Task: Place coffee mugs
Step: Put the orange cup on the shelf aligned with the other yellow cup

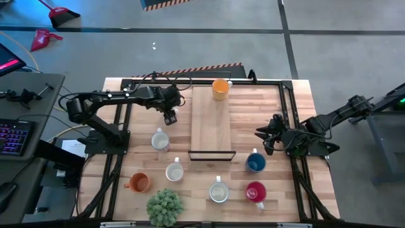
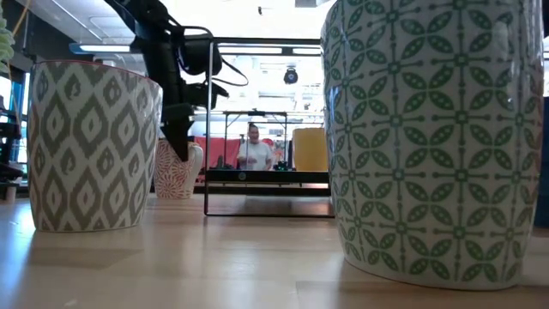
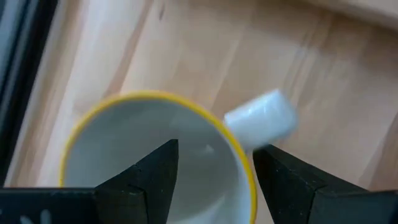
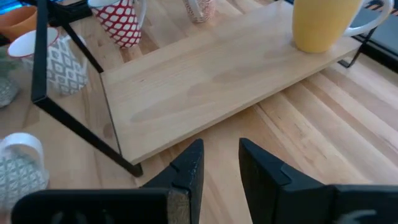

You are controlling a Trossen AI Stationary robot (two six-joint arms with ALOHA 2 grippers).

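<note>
I should close my left gripper now on the white mug's yellow rim (image 3: 241, 155), because my fingers are on both sides of the mug's rim beside its white handle (image 3: 264, 118) in the left wrist view.
Several mugs stand on the wooden table: a white one (image 1: 160, 139), another white one (image 1: 174, 171), an orange one (image 1: 138, 183), a green-patterned one (image 1: 219, 192), a red-pink one (image 1: 256, 191) and a blue one (image 1: 255, 163). A yellow-orange mug (image 1: 220, 88) stands on the far end of the raised wooden shelf (image 1: 211, 120). My left gripper (image 3: 214, 180) is open over the white yellow-rimmed mug (image 3: 155, 137). One finger is above its hollow and one is outside, next to the handle (image 3: 261, 118). My right gripper (image 4: 221, 165) is open, right of the shelf.
A green spiky plant ball (image 1: 165, 206) sits at the near edge. The shelf's black wire frame (image 4: 74, 118) stands at its near end. Black rails run along both table sides. Desks with gear lie left of the table. A person (image 2: 255, 148) stands far behind.
</note>
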